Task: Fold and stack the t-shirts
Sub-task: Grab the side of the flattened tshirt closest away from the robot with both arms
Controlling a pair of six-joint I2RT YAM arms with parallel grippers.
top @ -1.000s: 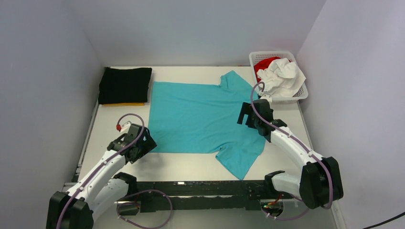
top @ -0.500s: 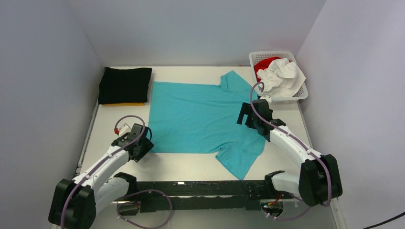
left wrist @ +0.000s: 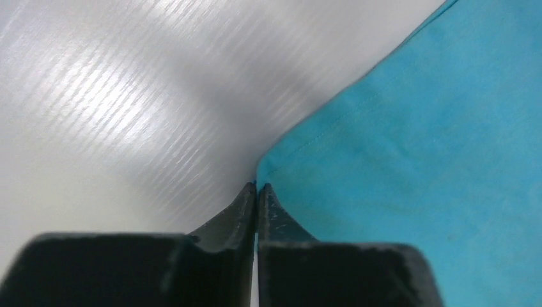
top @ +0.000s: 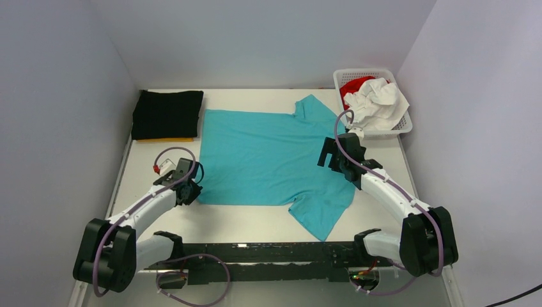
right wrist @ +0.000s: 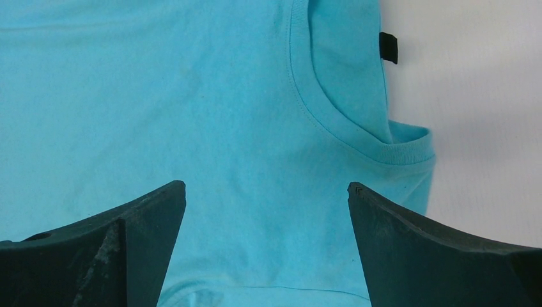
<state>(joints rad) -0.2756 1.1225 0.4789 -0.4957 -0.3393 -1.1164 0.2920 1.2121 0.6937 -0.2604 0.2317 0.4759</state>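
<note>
My right gripper grabs the turquoise t-shirt's front sleeve at its end next, opposite the pinched hem corner, to fold that side of the t-shirt inward.
A turquoise t-shirt [top: 268,157] lies spread flat on the table, neck toward the right, one sleeve toward the back and one toward the front. My left gripper [top: 192,190] is low at its near-left hem corner. In the left wrist view the left gripper [left wrist: 257,187] is shut, fingertips pinched on the very tip of that turquoise corner [left wrist: 415,128]. My right gripper [top: 328,153] hovers open over the chest just below the collar. The right wrist view shows the right gripper [right wrist: 266,185] spread wide above turquoise cloth [right wrist: 192,96], with the dark neck label [right wrist: 388,47] beyond.
A folded black t-shirt [top: 167,113] lies at the back left on an orange-yellow one [top: 172,139]. A white lattice basket [top: 358,75] at the back right holds a crumpled white shirt [top: 378,102] and a red one [top: 353,86]. White walls enclose three sides.
The left arm has moved forward to the shirt's near-left corner and dropped low, and its gripper has gone from open to shut there. The right arm has not moved.
</note>
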